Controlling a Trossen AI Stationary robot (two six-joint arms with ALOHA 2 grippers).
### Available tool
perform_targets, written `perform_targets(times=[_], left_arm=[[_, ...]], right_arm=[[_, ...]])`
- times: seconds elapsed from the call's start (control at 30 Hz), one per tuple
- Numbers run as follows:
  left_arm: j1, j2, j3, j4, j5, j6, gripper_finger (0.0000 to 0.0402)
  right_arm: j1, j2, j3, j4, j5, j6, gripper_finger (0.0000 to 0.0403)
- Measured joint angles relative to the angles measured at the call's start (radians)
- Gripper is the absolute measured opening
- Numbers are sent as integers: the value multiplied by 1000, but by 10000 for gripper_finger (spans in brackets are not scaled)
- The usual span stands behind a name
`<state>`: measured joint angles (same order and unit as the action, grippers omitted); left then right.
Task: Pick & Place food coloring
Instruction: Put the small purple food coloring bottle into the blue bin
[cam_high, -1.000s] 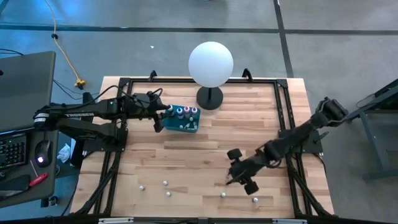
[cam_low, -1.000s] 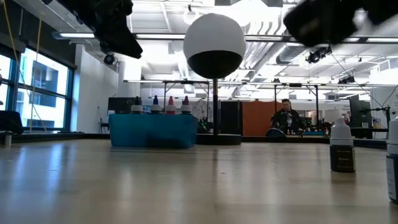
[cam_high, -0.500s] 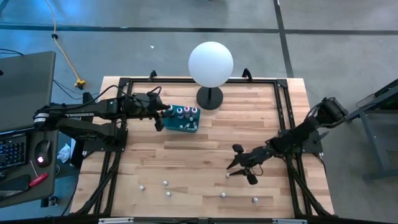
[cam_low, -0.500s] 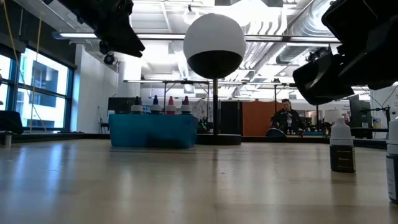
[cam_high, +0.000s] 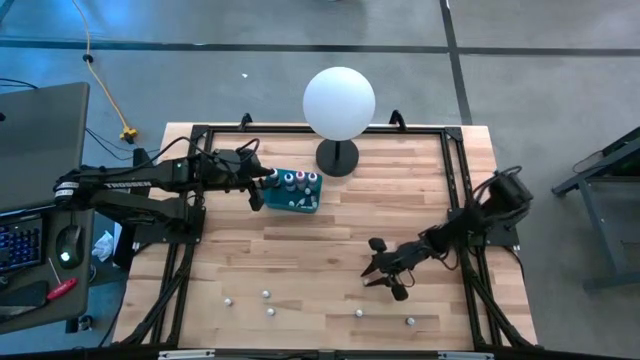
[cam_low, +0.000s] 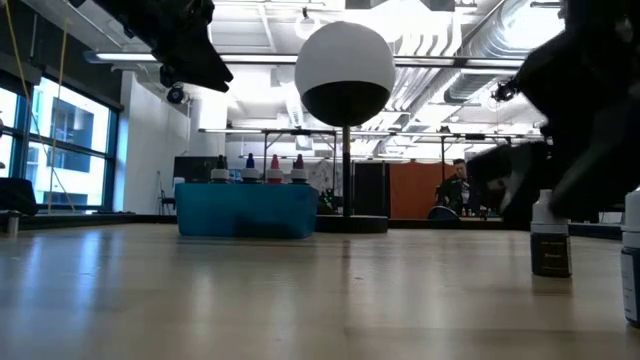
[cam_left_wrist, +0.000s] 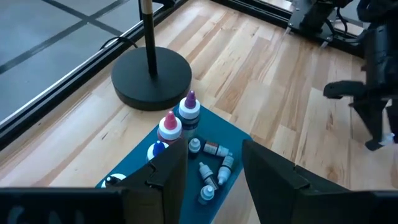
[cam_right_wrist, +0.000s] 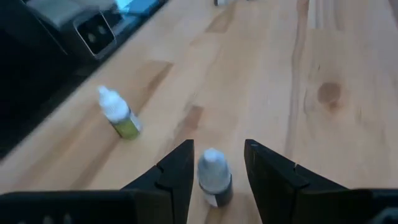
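Observation:
The food coloring bottle should go among the others in the teal tray, so next my right gripper will grab it by its dark body (cam_right_wrist: 220, 194).
Several food coloring bottles fill the teal tray (cam_high: 295, 191), some upright (cam_left_wrist: 169, 127), some lying flat (cam_left_wrist: 211, 165). My left gripper (cam_left_wrist: 214, 177) hovers open well above the tray's left end. Other bottles stand loose near the table's front edge (cam_high: 265, 294). One of these, with a white cap and dark body (cam_right_wrist: 214, 177), stands on the wood between the fingers of my right gripper (cam_right_wrist: 216, 171). That gripper is low over the table (cam_high: 374, 278) and open, a finger on either side of the bottle and not touching it.
A white globe on a black stand (cam_high: 339, 104) stands at the far middle, behind the tray. A bottle with a yellow-green label (cam_right_wrist: 119, 118) stands close to my right gripper. More bottles are scattered along the front edge (cam_high: 410, 321). The middle of the table is bare wood.
My right gripper has come down to just above the table and tipped from steeply downward to a shallower slant. Its fingers now stand on either side of a loose bottle. The bottles have not moved.

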<state>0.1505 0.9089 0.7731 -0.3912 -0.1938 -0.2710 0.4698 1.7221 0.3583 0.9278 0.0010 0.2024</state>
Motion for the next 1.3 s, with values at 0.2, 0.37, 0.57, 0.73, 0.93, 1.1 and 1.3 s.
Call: perform_targets(times=[0.2,0.37,0.57,0.73,0.93,1.1,1.3], left_arm=[[0,0,0,0,-1,1,152],[0,0,0,0,-1,3,152],[0,0,1,0,-1,4,152],[0,0,1,3,-4,33,152],[0,0,1,6,1,42,152],[0,0,1,-9,3,42,152],[0,0,1,-46,0,46,152]], right_arm=[[-9,153,44,96,38,-8,133],[-43,214,108,94,-23,4,99],[-123,196,176,95,16,-79,42],[-263,177,314,93,159,-242,42],[-443,179,631,-83,232,-305,49],[-532,225,871,-470,233,-282,42],[-558,341,919,-526,242,-202,46]])
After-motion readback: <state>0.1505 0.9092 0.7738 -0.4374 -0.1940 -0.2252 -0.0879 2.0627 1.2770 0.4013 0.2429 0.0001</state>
